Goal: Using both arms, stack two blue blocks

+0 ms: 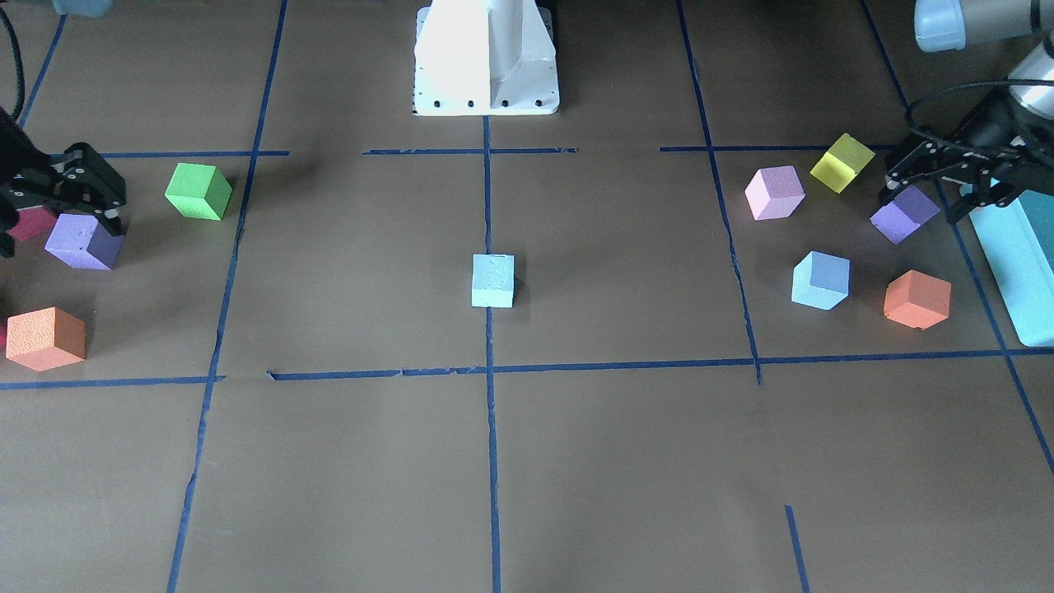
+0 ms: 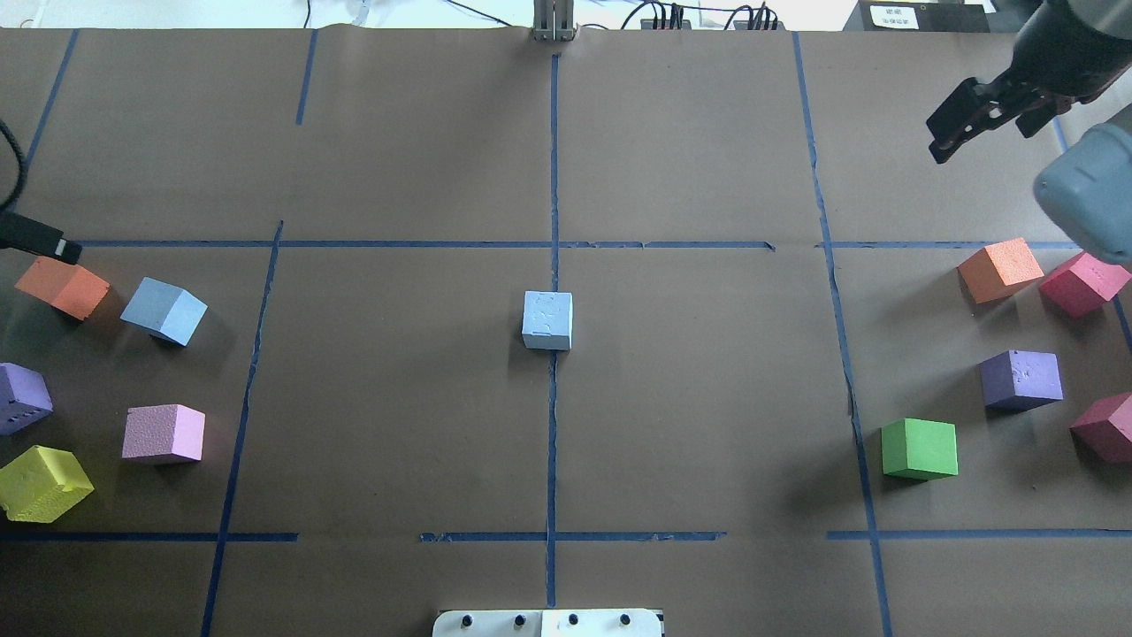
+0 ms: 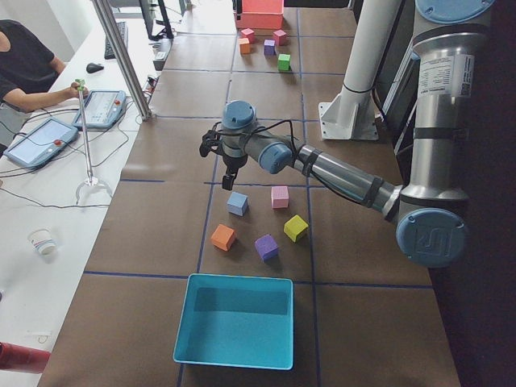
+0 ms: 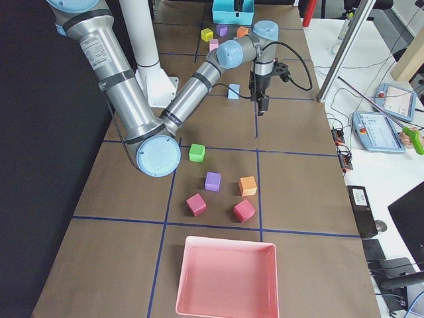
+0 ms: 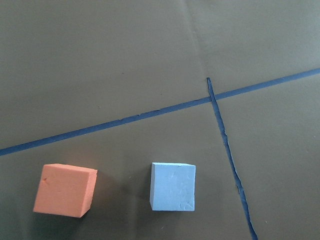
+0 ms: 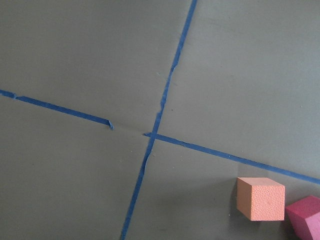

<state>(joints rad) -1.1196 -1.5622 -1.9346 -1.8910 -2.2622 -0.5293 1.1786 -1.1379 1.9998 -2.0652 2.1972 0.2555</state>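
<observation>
The light-blue block should go on top of the paler blue block (image 1: 492, 281), so my left gripper will next pick up the light-blue block by two opposite sides.
The paler blue block (image 1: 492, 280) sits alone at the table's centre on the tape line; it also shows in the overhead view (image 2: 546, 320). The deeper blue block (image 2: 164, 310) lies among the cubes on my left side, next to an orange cube (image 2: 62, 287). In the left wrist view this block (image 5: 172, 186) is at the bottom centre. My left gripper (image 1: 921, 202) hovers open and empty above that cluster, apart from the block. My right gripper (image 2: 982, 137) hovers open and empty over the far right of the table.
On my left lie purple (image 1: 904, 214), pink (image 1: 774, 192) and yellow (image 1: 841, 162) cubes and a teal box (image 1: 1017, 272). On my right lie green (image 2: 920, 448), purple (image 2: 1021, 379), orange (image 2: 999, 268) and red (image 2: 1083, 283) cubes. A pink tray (image 4: 225, 278) stands at that end.
</observation>
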